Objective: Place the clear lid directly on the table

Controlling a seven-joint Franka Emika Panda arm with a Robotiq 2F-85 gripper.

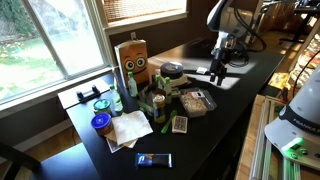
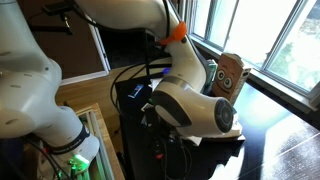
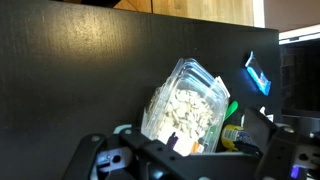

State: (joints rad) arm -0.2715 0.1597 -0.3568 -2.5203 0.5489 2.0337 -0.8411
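I should next use my gripper to grab the clear lid [image 3: 196, 88] by its nearest edge, which leaves the tray free, and lift the lid onto the table.
The clear lid [image 3: 196, 88] sits closed on the shallow tray of pale brownish food [image 3: 185, 115] in the middle of the wrist view. In an exterior view the covered tray [image 1: 197, 101] lies on the dark table [image 1: 238, 112]. My gripper [image 1: 218, 70] hangs above the table behind the tray, apart from it. In the wrist view its dark fingers [image 3: 190, 160] stand spread along the bottom edge, open and empty, with the tray just beyond them. The robot arm blocks most of an exterior view, where only a strip of the table [image 2: 285, 140] shows.
A brown box with a face [image 1: 133, 62] [image 2: 230, 75], a round jar [image 1: 172, 70], bottles, paper [image 1: 128, 130] and a blue packet [image 1: 154, 159] [image 3: 257, 75] crowd the table beside the tray. A green and a yellow item [image 3: 233, 125] lie against the tray.
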